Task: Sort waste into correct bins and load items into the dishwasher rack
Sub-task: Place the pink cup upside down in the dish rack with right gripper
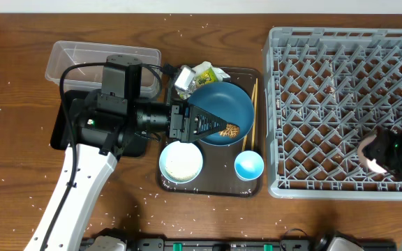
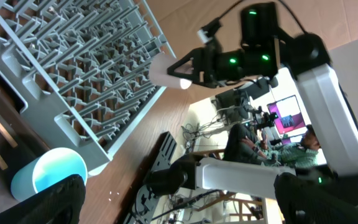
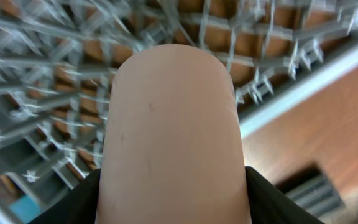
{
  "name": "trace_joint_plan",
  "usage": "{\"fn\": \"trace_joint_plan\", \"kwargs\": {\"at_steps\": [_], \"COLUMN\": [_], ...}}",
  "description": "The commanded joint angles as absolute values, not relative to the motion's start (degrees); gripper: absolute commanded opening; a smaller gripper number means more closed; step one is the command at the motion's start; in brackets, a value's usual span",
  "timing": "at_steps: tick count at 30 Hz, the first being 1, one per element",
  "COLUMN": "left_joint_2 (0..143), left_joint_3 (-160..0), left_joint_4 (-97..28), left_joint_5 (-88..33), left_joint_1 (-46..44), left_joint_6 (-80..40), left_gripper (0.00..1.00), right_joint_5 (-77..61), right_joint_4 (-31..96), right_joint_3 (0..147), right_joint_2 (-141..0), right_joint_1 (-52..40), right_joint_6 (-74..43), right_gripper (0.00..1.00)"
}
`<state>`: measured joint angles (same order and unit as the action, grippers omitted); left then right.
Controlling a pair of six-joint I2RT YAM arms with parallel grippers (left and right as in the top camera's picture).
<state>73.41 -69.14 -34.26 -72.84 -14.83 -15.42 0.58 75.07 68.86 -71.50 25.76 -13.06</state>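
Observation:
My left gripper grips the light blue cup by its rim [image 1: 249, 163] [image 2: 57, 168] next, leaving the cup's base free for handover to my right gripper.
My right gripper [image 1: 377, 152] is shut on the small pink cup [image 3: 173, 124] and holds it over the front right of the grey dishwasher rack [image 1: 340, 84]. The left wrist view also shows the cup [image 2: 169, 73] and the rack [image 2: 73, 68]. My left gripper [image 1: 220, 127] is open and empty [image 2: 185, 208] over the dark blue dish [image 1: 218, 104], beside a brown lumpy food piece [image 1: 232, 130]. The white bowl [image 1: 181, 161], light blue cup [image 1: 248, 165], chopsticks [image 1: 252, 111] and crumpled wrapper [image 1: 199, 74] lie on the brown serving tray [image 1: 257, 187].
The clear tub [image 1: 82, 56] stands at the back left. The black tray [image 1: 60, 132] lies in front of it, mostly under my left arm. White rice grains [image 1: 19, 104] are scattered over the wooden table.

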Motion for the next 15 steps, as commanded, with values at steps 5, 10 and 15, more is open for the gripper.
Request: {"fn": "trace_joint_plan", "kwargs": {"at_steps": [5,10,15], "left_joint_2": [73.2,73.2,73.2], "left_joint_3": [-69.9,-69.9,-69.9], "left_joint_4": [-34.2,-34.2,-34.2], "left_joint_5": [-72.6,-72.6,-72.2], "left_joint_1": [-14.9,-14.9,-14.9], "left_joint_6": [-15.1,-15.1,-15.1], "left_gripper": [0.98,0.98,0.98], "right_joint_5": [2.0,1.5,1.5], "right_joint_4": [78.7,79.5,79.5], "right_joint_3": [69.6,69.6,69.5], "right_joint_2": [-79.5,-82.8,-84.4], "right_joint_1": [26.3,26.1,25.8], "right_joint_6": [-14.8,-14.7,-14.8], "right_gripper": [0.31,0.32,0.64]}}
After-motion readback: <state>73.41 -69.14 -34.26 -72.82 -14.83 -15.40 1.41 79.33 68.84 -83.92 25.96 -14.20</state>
